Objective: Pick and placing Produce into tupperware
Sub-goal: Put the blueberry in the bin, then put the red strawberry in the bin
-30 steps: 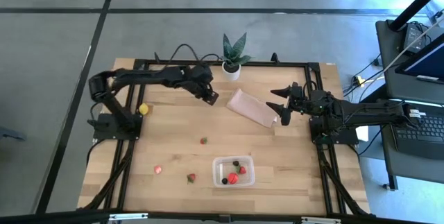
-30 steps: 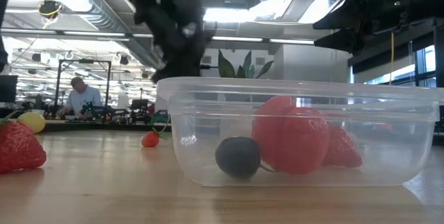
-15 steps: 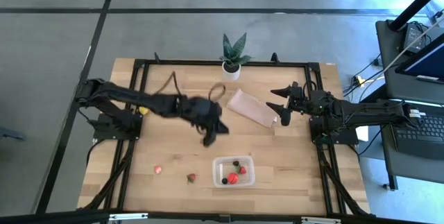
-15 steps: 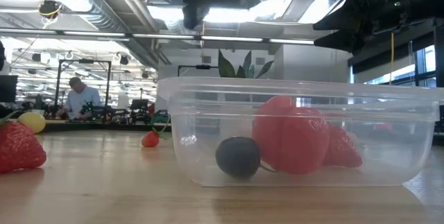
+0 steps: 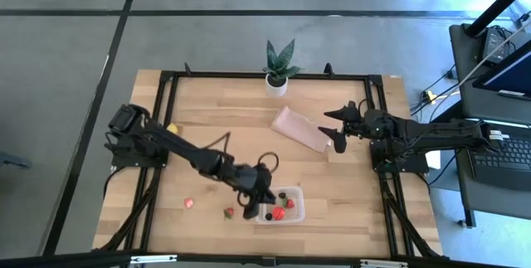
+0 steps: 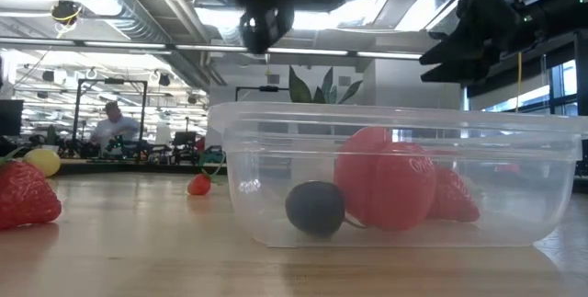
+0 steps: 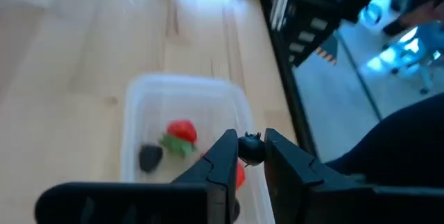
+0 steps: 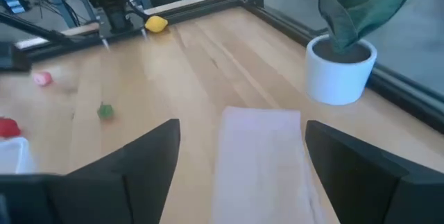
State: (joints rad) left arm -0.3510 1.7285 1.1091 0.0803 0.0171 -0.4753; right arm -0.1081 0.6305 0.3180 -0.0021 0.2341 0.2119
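My left gripper still holds the dark berry (image 7: 251, 149) high above the clear tupperware, near the tupperware's rim, so it moves down inside before the release.
The clear tupperware (image 5: 280, 205) stands near the table's near edge and holds red fruit (image 6: 381, 187) and two dark berries (image 6: 315, 207). My left gripper (image 5: 251, 208) hangs over the tupperware's left rim, shut on another dark berry (image 7: 250, 149). Loose on the wood lie two strawberries (image 5: 189, 203) (image 5: 229, 212) left of the tupperware and a yellow fruit (image 5: 172, 129) by the left arm's base. My right gripper (image 5: 336, 131) stands open at the right, above the tan sheet (image 5: 299, 131), with nothing between its fingers. My left gripper pinches the dark berry (image 7: 250, 149) between its two fingertips (image 7: 225, 144), one finger on each side. The fingers slant downward toward the tupperware (image 7: 184, 92). The berry is lifted clear, above the tupperware's inside.
A potted plant in a white pot (image 5: 277, 81) stands at the far edge. A black frame (image 5: 249, 75) runs around the table top. Bare wood lies between the tan sheet and the tupperware. A person works at a bench (image 6: 115, 127) in the room behind.
My left gripper has swung from the far side near the plant across the table toward the near edge, rolling as it went, and now hangs over the tupperware. My right gripper has stayed in place.
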